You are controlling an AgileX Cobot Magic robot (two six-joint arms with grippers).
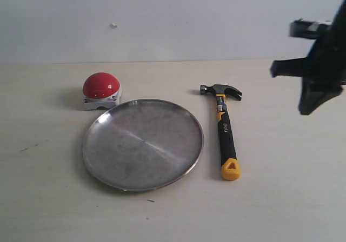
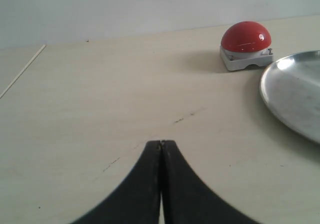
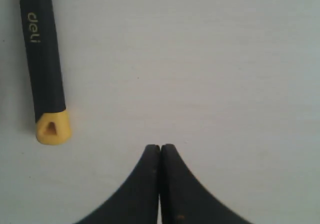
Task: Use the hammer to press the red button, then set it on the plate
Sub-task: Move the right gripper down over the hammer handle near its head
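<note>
The right gripper grabs the hammer by its labeled handle section [image 1: 221, 107] beside the head next, to press the red button [image 1: 101, 88].
The hammer [image 1: 224, 129] lies flat on the table right of the plate [image 1: 178, 118], dark head toward the back wall, yellow looped end toward the front. Its handle [image 3: 44, 64] also shows in the right wrist view. The red button [image 1: 101, 88] sits behind the plate's left part, and it shows too in the left wrist view as the red button [image 2: 246, 39] beside the plate [image 2: 295, 94]. My right gripper [image 1: 312, 106] hangs shut and empty above the table, right of the hammer; its tips [image 3: 160, 147] touch. My left gripper [image 2: 160, 143] is shut and empty, out of the exterior view.
A pale wooden table [image 1: 281, 199] carries everything, with a plain white wall [image 1: 162, 20] behind. A thin seam [image 2: 22, 69] runs across the tabletop in the left wrist view.
</note>
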